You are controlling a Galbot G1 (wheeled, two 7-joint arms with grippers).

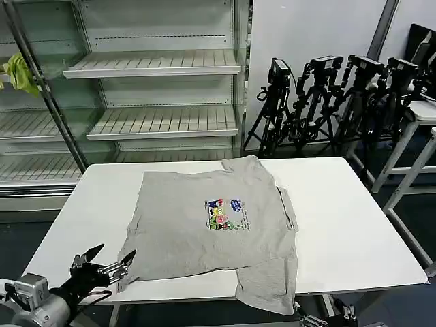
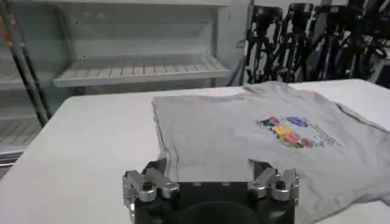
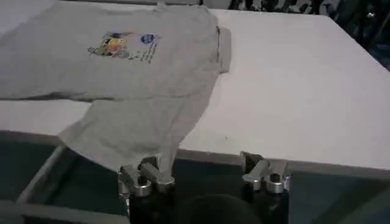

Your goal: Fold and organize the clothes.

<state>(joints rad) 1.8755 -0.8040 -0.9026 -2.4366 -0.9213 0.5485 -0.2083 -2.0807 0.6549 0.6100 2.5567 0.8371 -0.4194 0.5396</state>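
Note:
My left gripper is to grab the shirt by its hem corner (image 1: pixel 125 281) next, because the hem's loose edge gives a grip there and the shirt's body (image 1: pixel 176 228) lies flat on the tabletop.
The clothes are one light grey T-shirt (image 1: pixel 197 228) lying flat on the white table (image 1: pixel 340 218), its multicoloured print (image 1: pixel 225 213) facing up. One sleeve (image 1: pixel 267 286) hangs over the table's front edge. My left gripper (image 1: pixel 118 251) is open at the table's front left, just short of the shirt's near left hem corner. In the left wrist view the gripper (image 2: pixel 206 167) faces the T-shirt (image 2: pixel 244 137), whose hem lies in front of its spread fingers. My right gripper (image 3: pixel 200 159) is open below the front edge, beside the hanging sleeve (image 3: pixel 131 131).
Empty metal shelves (image 1: pixel 157 65) stand behind the table, with a yellow-green cloth (image 1: pixel 19 73) hanging at their left. Black tripods (image 1: pixel 327 102) crowd the back right, and another white table (image 1: pixel 422 112) stands at the right edge. The table's right third is bare.

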